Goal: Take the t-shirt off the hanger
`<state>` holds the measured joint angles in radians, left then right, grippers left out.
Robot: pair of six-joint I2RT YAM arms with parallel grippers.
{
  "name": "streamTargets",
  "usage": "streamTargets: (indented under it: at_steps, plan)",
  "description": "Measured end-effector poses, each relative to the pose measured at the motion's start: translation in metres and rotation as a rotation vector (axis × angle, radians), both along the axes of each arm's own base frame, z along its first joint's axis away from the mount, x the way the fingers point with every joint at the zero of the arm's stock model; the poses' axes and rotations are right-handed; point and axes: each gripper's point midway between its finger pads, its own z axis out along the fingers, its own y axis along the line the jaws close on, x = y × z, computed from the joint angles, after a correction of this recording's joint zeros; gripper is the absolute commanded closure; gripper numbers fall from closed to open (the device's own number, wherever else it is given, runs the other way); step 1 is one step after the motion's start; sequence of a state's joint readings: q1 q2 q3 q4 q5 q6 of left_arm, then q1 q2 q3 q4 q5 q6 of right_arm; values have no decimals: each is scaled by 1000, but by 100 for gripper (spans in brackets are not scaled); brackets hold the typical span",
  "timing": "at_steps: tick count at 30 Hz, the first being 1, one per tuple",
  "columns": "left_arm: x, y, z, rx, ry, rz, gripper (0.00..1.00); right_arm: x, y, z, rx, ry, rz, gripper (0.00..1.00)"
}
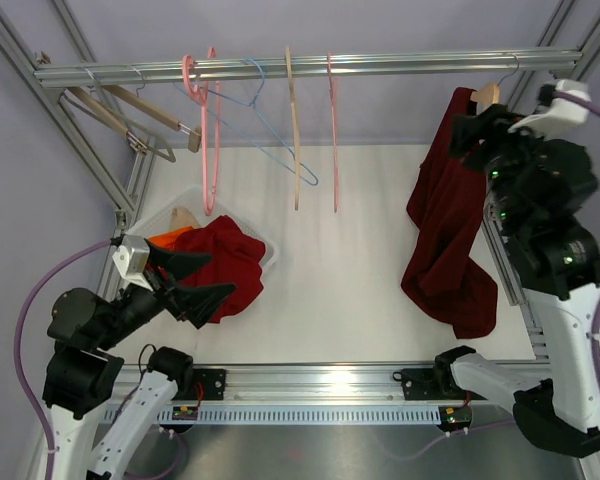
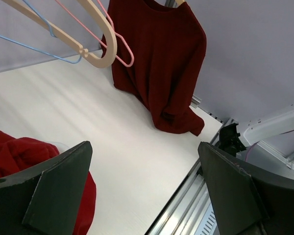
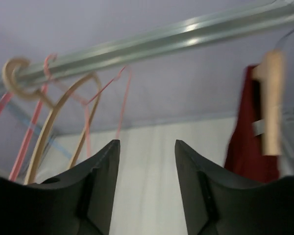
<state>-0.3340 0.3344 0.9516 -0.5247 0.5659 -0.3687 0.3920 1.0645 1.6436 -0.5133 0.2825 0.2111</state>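
My right gripper is going to reach for the wooden hanger and grab its bare near arm (image 1: 488, 97). That leaves hook and t-shirt (image 1: 445, 240) free, so the shirt can come off.
A dark red t-shirt (image 1: 445, 240) hangs on a wooden hanger (image 1: 485, 95) at the right end of the rail (image 1: 380, 64), its hem touching the white table. My right gripper (image 1: 467, 133) is open and empty, high up beside the shirt's shoulder and just left of the hanger. In the right wrist view the gripper (image 3: 147, 147) points past the hanger (image 3: 272, 98) and the shirt (image 3: 247, 137), which lie to its right. My left gripper (image 1: 212, 277) is open and empty at the near left. The left wrist view shows the shirt (image 2: 159, 63) far ahead of the gripper (image 2: 144, 171).
Several empty hangers hang on the rail: pink (image 1: 208, 130), blue (image 1: 270, 135), wooden (image 1: 292, 130), pink (image 1: 332, 130). More wooden hangers (image 1: 130, 110) lean at the far left. A white bin (image 1: 165, 212) holds a red garment (image 1: 230, 265) under my left gripper.
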Motion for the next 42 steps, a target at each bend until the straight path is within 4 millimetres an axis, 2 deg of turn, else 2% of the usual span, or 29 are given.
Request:
streamTargets:
  at_steps: [2,4,5,7,12,14,18,20,21,22,25,27,29,34,38,40,42]
  plan:
    - [-1,-3,-1,7,7,-25,5,-6,-41,28,-8,-48,-149,30]
    - [-4,-8,-1,14,14,-62,5,-11,-61,41,-25,-59,-224,29]
    - [-6,-11,-1,17,15,-82,5,-10,-69,41,-38,-48,-257,29]
    - [-10,-15,-2,24,19,-121,5,-1,-80,28,-69,5,-300,30]
    - [-21,-23,-4,32,20,-194,5,44,-122,-31,-142,207,-395,34]
    - [-25,-25,-5,35,20,-222,5,63,-130,-55,-159,283,-380,34]
    - [-30,-31,-11,50,25,-268,5,89,-126,-89,-176,380,-306,35]
    - [-31,-33,-14,60,26,-284,5,98,-122,-99,-180,408,-278,49]
    - [-31,-34,-16,65,29,-291,5,102,-120,-102,-181,416,-265,49]
    - [-32,-35,-18,70,29,-296,5,105,-119,-105,-183,422,-255,56]
    - [-30,-37,-22,80,30,-298,5,113,-116,-108,-185,431,-236,62]
    - [-29,-37,-25,87,32,-295,5,118,-116,-105,-193,426,-231,87]
    - [-27,-37,-28,93,35,-290,5,123,-116,-102,-196,422,-228,100]
    - [-23,-38,-31,101,39,-278,5,125,-112,-101,-191,424,-202,100]
    - [-20,-39,-33,107,50,-273,5,125,-101,-100,-185,416,-154,100]
    - [-19,-39,-34,110,55,-269,5,124,-91,-99,-193,412,-130,100]
    - [-17,-40,-35,112,58,-262,5,123,-73,-99,-215,408,-83,100]
